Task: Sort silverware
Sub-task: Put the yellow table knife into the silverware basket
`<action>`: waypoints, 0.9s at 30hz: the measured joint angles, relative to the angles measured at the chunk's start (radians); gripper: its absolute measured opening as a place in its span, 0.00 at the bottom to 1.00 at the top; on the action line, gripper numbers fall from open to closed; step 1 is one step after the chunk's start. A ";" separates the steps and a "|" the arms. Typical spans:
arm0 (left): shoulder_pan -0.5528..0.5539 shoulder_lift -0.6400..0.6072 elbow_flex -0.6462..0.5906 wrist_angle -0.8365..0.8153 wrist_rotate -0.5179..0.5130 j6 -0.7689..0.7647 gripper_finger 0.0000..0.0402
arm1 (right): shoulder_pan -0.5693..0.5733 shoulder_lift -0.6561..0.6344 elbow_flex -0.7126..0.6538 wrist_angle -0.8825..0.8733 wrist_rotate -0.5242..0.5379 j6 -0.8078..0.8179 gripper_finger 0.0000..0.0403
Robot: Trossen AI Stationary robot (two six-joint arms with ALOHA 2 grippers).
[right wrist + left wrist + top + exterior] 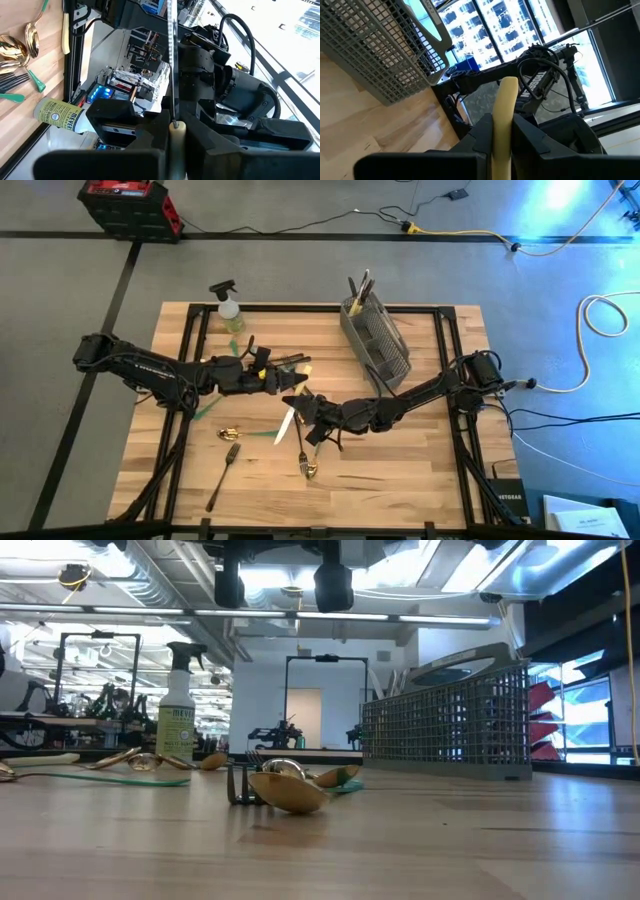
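Note:
My left gripper opens now, since my right gripper's fingers pinch the same knife (285, 426) between its yellow handle (306, 370) and silver blade.
My left gripper (287, 380) (502, 131) is over the table's middle, shut on a pale yellow utensil (506, 95). My right gripper (303, 406) (175, 131) faces it closely, shut on a knife (285, 426) with a silver blade. Loose silverware lies on the table: a gold spoon (228, 434), a dark fork (222, 476), a gold piece (308, 466), a green-handled piece (210, 409), and a cluster (250, 346) near the spray bottle. In the low view a gold spoon (285, 792) lies in front. My left gripper pinches the pale yellow utensil between its two fingers, and a flat rounded end (508, 85) sticks out past the fingertips. It is lifted clear of the table. Which part the fingers have is hidden by the gripper. My right gripper pinches the knife between its two fingers where the pale handle (176, 128) meets the blade. The thin blade (171, 60) shows edge-on and runs out past the fingertips. In the high view the blade slants toward the table's near edge.
A grey mesh caddy (378, 345) (445, 730) stands at the back right of the middle, with a few utensils upright in its far end (358, 288). A spray bottle (228, 307) (176, 700) stands at the back left. Bare wood lies at the near right.

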 joint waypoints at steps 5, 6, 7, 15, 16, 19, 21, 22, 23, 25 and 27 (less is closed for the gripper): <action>0.000 -0.001 0.000 0.002 0.000 0.015 0.10 | 0.000 0.000 0.000 0.006 0.001 -0.001 0.02; 0.000 -0.001 0.000 0.003 -0.001 0.019 0.12 | 0.000 0.000 0.000 0.007 0.002 -0.001 0.02; 0.000 -0.001 0.000 0.002 -0.001 0.020 0.15 | 0.000 0.000 -0.001 0.007 0.007 0.000 0.02; -0.001 -0.009 0.000 0.005 0.001 0.039 0.34 | 0.013 0.000 -0.002 0.007 0.031 -0.002 0.02; -0.001 -0.011 0.000 0.006 0.001 0.045 0.35 | 0.014 0.000 -0.002 0.007 0.038 -0.003 0.02; 0.014 -0.031 0.000 -0.004 0.002 0.093 0.40 | 0.025 0.000 -0.002 0.008 0.072 -0.001 0.02; 0.029 -0.056 0.000 -0.024 0.001 0.128 0.43 | 0.040 0.000 -0.009 0.010 0.099 0.002 0.02; 0.038 -0.072 0.000 -0.036 0.001 0.151 0.43 | 0.049 0.000 -0.015 0.015 0.107 0.005 0.02; 0.047 -0.089 0.000 -0.056 0.001 0.172 0.44 | 0.058 0.000 -0.022 0.020 0.119 0.017 0.02; 0.067 -0.127 0.000 -0.112 -0.004 0.232 0.45 | 0.074 0.000 -0.043 0.047 0.142 0.039 0.02; 0.087 -0.174 0.000 -0.207 -0.025 0.304 0.46 | 0.086 -0.004 -0.071 0.094 0.175 0.048 0.02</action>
